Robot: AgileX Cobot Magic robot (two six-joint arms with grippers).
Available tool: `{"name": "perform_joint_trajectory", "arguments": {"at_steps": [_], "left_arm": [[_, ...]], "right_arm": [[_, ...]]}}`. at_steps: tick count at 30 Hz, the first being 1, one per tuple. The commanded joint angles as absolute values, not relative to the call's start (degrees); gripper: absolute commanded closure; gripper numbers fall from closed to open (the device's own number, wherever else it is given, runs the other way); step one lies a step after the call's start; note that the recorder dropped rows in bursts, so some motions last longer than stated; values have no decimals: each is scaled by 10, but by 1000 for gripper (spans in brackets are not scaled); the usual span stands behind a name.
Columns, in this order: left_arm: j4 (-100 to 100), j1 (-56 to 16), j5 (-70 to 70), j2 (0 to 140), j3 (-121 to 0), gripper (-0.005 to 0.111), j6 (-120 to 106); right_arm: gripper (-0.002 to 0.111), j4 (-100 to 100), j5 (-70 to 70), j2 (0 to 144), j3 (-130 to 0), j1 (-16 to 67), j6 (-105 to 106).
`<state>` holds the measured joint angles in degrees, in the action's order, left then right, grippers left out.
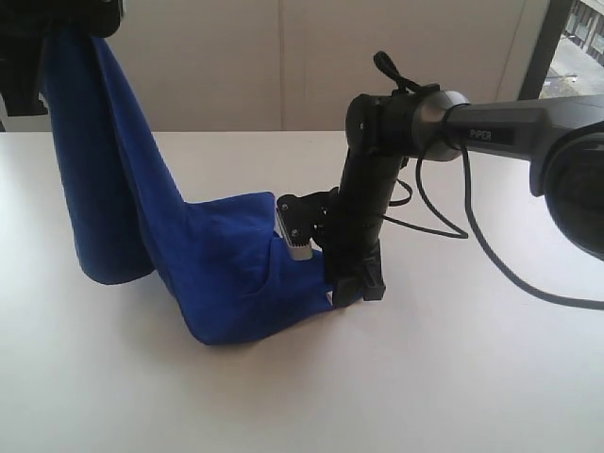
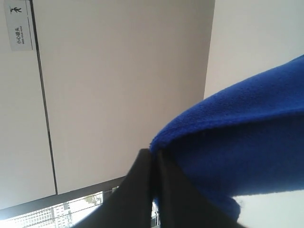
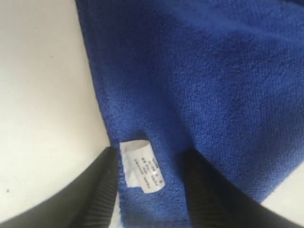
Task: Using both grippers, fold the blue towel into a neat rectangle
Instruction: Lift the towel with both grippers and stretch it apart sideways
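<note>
The robot's right gripper needs to help lift the towel and stretch it sideways next, so it should grab the blue towel (image 1: 217,274) by its corner with the white tag (image 1: 332,298).
The blue towel (image 1: 217,274) hangs in a long drape from the top left down to the white table (image 1: 453,377), where its lower end lies bunched. My left gripper (image 2: 154,161) is raised at the upper left and shut on the towel's (image 2: 247,142) top edge; the exterior view shows only its dark underside (image 1: 94,14). My right gripper (image 1: 354,288) points straight down at the towel's lower right corner. In the right wrist view its fingers stand open (image 3: 149,164), one on each side of the towel's (image 3: 199,71) edge and white tag (image 3: 142,166), not pinching them.
The right arm (image 1: 510,132) reaches in from the right, and its black cables (image 1: 491,255) hang in loops beside it. A pale wall runs behind the table, with a window (image 1: 576,47) at the top right.
</note>
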<state>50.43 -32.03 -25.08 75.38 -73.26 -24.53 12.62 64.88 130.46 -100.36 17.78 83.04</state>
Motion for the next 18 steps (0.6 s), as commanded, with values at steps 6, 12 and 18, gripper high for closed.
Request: {"name": "perform_joint_trajectory", "arguments": {"at_steps": [6, 12, 18], "left_arm": [[503, -320, -253, 748, -737, 107, -239], [503, -320, -264, 748, -737, 107, -239], [512, -320, -287, 748, -737, 107, -243]], "right_arm": [[92, 118, 686, 1310, -1006, 176, 838], [108, 118, 700, 1308, -1006, 176, 838], [108, 108, 700, 1283, -1006, 176, 834]]}}
